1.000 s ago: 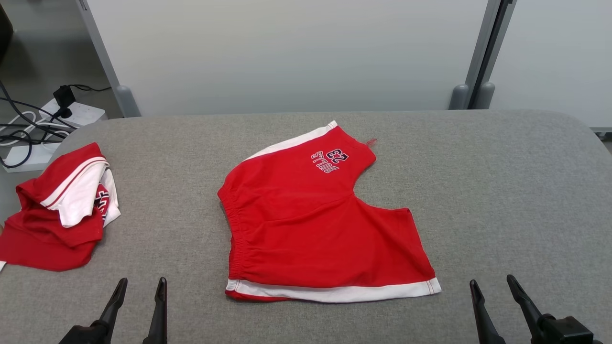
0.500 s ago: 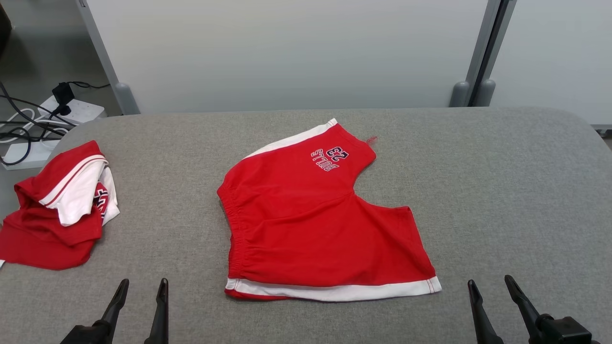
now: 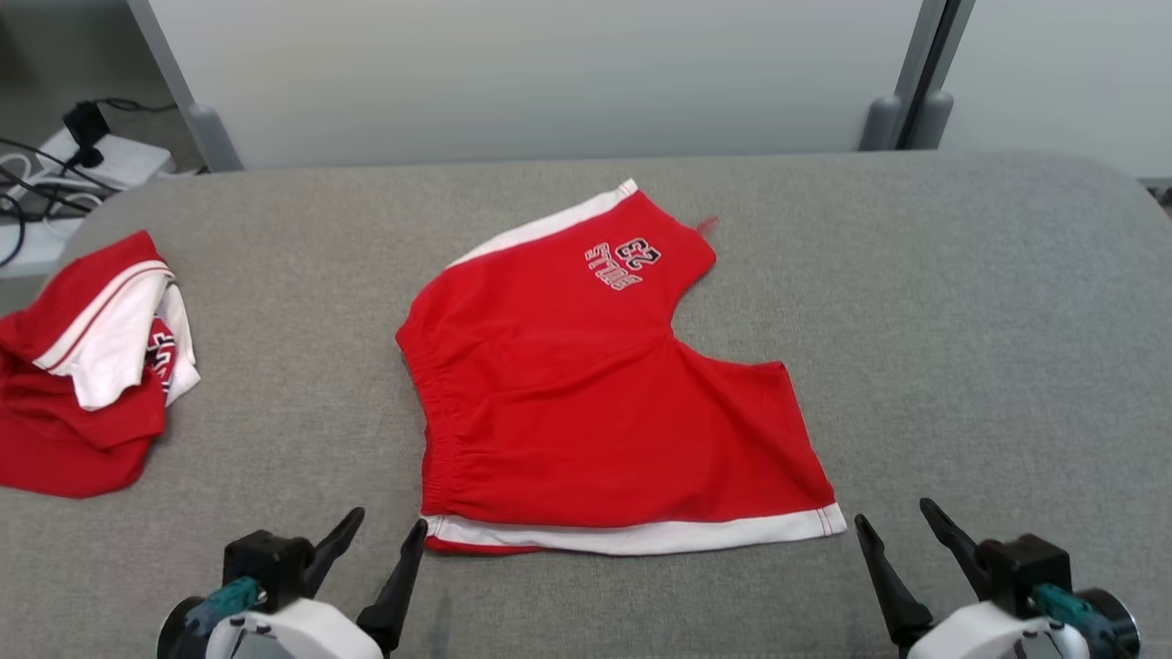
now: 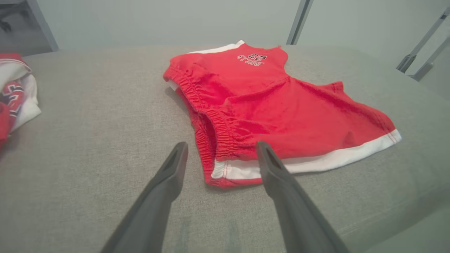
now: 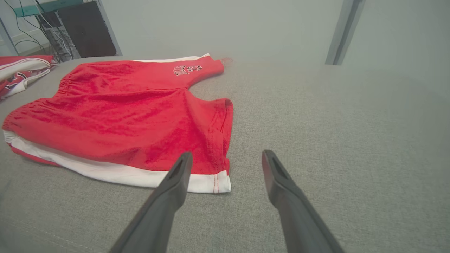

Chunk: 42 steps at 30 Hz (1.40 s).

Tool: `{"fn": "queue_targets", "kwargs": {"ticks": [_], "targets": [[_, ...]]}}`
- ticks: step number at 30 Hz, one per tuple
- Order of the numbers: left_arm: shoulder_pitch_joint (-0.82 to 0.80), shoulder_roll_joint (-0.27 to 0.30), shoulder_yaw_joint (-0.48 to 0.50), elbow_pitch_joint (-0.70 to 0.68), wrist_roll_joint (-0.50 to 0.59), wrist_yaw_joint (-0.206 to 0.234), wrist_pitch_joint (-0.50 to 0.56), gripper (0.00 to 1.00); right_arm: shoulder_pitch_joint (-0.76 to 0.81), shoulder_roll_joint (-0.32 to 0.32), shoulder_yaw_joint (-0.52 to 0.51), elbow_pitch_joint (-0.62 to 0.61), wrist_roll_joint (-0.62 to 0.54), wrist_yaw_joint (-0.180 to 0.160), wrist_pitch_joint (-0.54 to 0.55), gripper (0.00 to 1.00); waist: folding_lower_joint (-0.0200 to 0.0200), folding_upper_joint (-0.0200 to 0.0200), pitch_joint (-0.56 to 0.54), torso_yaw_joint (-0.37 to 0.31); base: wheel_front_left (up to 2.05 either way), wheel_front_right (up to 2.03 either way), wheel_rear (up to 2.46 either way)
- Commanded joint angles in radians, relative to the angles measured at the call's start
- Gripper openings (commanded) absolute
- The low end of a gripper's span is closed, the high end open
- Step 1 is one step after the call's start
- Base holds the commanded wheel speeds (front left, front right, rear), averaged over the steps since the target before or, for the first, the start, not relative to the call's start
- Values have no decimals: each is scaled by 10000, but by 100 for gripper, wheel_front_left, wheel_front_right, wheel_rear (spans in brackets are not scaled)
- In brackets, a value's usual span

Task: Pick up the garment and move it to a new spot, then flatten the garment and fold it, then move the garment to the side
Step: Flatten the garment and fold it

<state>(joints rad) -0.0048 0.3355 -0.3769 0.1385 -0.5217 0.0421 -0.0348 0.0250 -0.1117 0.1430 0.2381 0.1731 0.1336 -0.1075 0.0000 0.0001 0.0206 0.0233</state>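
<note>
The gathered edge of the shorts puffs up, so my left gripper will next grab the shorts by the waistband corner at the stripe (image 3: pixel 433 527) (image 4: pixel 218 168).
A pair of red shorts (image 3: pixel 586 384) with white side stripes and a printed number lies flat in the middle of the grey table (image 3: pixel 961 302); the shorts (image 4: pixel 274 105) fill the centre of the left wrist view and the shorts (image 5: pixel 133 116) the left of the right wrist view. My left gripper (image 3: pixel 387 536) stands open just short of the near waistband corner, not touching it, with its fingertips (image 4: pixel 179 151) close to the white hem. My right gripper (image 3: pixel 899 527) is open beside the near leg-hem corner (image 5: pixel 218 182), holding nothing.
A second red and white garment (image 3: pixel 87 357) lies crumpled at the table's left edge. Cables and a power strip (image 3: pixel 101 156) sit on the floor beyond the back left corner. Grey partition panels (image 3: pixel 549 73) stand behind the table.
Both grippers have moved forward and inward toward the near edge of the shorts. The head view has tilted down, shifting the whole picture. The shorts lie as before.
</note>
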Motion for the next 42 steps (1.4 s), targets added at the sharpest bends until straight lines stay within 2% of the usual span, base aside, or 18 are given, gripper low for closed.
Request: {"fn": "queue_targets", "kwargs": {"ticks": [1, 4, 7, 16, 22, 23, 24, 25, 26, 35, 42], "targets": [[-832, 194, 208, 92, -177, -278, 223, 100, -587, -317, 409, -104, 124, -29, 242, 100, 0, -1, 439, -140, 0, 0, 0], [-1359, 172, 3, 648, -335, -690, 558, 100, -1020, -622, 763, 219, 286, -29, 593, 100, 0, -1, 989, -223, 0, 0, 0], [-1661, 150, -84, 1023, -408, -885, 660, 100, -1318, -757, 1018, 517, 381, -29, 793, 100, 0, -1, 1341, -258, 0, 0, 0], [-2286, 150, -357, 1855, -648, -1309, 958, 100, -2110, -874, 1498, 1265, 501, -29, 954, 100, 0, -1, 1989, -215, 0, 0, 0], [-2588, 146, -506, 2236, -754, -1445, 995, 100, -2553, -906, 1892, 1712, 588, -29, 1103, 100, 0, -1, 2214, -129, 0, 0, 0], [-2614, 150, -537, 2281, -774, -1463, 1015, 99, -2589, -906, 1941, 1781, 612, -29, 1129, 87, 0, -1, 2232, -115, 0, 0, 0], [-2632, 141, -541, 2308, -813, -1478, 990, 65, -2611, -896, 1984, 1856, 659, -29, 1173, 44, 0, -1, 2246, -104, 0, 0, 0], [-2649, 142, -558, 2337, -835, -1492, 980, 21, -2633, -893, 1998, 1898, 685, -29, 1156, 18, 0, -1, 2264, -92, 0, 0, 0], [-2669, 153, -590, 2369, -843, -1506, 992, 0, -2643, -885, 2000, 1952, 710, -29, 1163, 0, 0, -1, 2281, -83, 0, 0, 0], [-2165, 372, -788, 2040, -1031, -1560, 1114, 0, -1901, -743, 1587, 1818, 1141, -29, 1289, 0, 0, -1, 2196, -45, 0, 0, 0], [-1070, 780, -839, 843, -1219, -1285, 1538, 0, 13, -492, 565, 206, 1290, -29, 1794, 0, 0, -1, 1989, 109, 0, 0, 0]]}}
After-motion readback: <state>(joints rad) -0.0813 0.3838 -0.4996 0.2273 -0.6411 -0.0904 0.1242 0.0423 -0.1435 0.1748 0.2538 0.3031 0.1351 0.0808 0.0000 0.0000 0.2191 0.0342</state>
